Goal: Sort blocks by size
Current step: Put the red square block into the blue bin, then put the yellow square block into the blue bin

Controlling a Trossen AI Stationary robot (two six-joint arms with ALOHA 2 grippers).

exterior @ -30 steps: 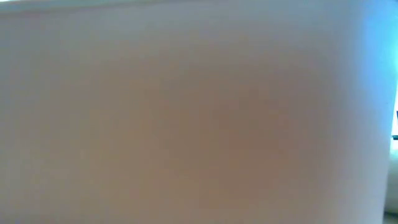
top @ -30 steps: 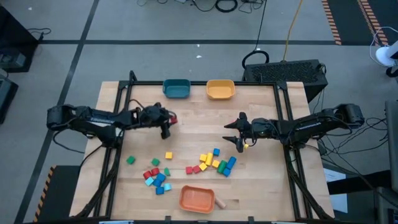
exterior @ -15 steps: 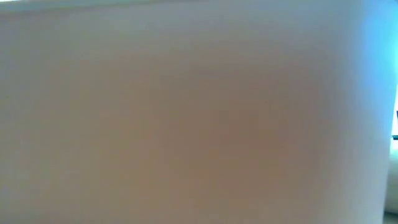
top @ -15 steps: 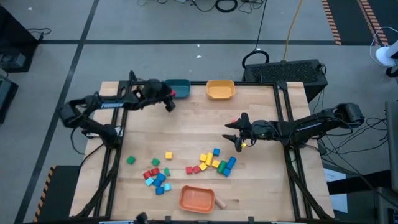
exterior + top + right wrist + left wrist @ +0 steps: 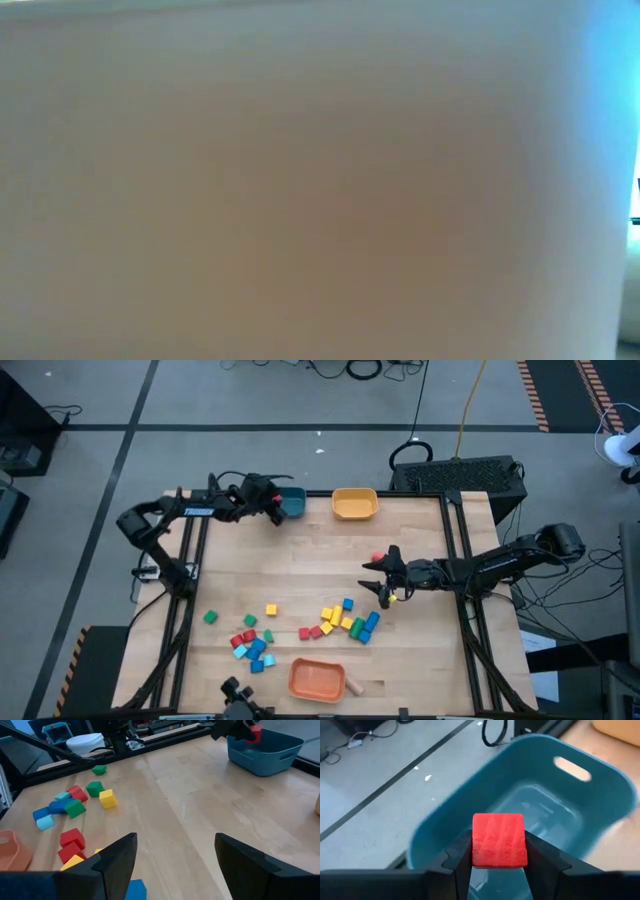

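Note:
My left gripper should open now, because the red cube [image 5: 499,840] is hanging over the inside of the teal bowl and the cube would come to rest in the bowl.
My left gripper [image 5: 276,510] is shut on a red cube [image 5: 499,840] over the left end of the teal bowl [image 5: 291,502] at the table's far edge. It also shows in the right wrist view [image 5: 252,731] above the bowl [image 5: 265,750]. My right gripper [image 5: 379,582] is open and empty, low over the table's right middle, its fingers [image 5: 120,852] wide apart. The other blocks lie on the table in two loose groups, one near left [image 5: 251,641] and one near middle [image 5: 345,619]. The low view shows only a blurred blank surface. My left gripper pinches the red cube by two opposite sides [image 5: 476,851] between its two fingers. The fingers come from the table's left, slanting down. The cube is lifted clear, over the inside of the teal bowl [image 5: 535,805].
A yellow bowl [image 5: 354,504] stands beside the teal one at the far edge. An orange bowl [image 5: 317,679] stands at the near edge with a plain wood block [image 5: 354,685] beside it. Bare wood lies between the bowls and the blocks.
My left gripper has carried the red cube from the table's left middle toward the far edge, ending over the teal bowl. It has stayed shut on the cube. The blocks on the table have not moved.

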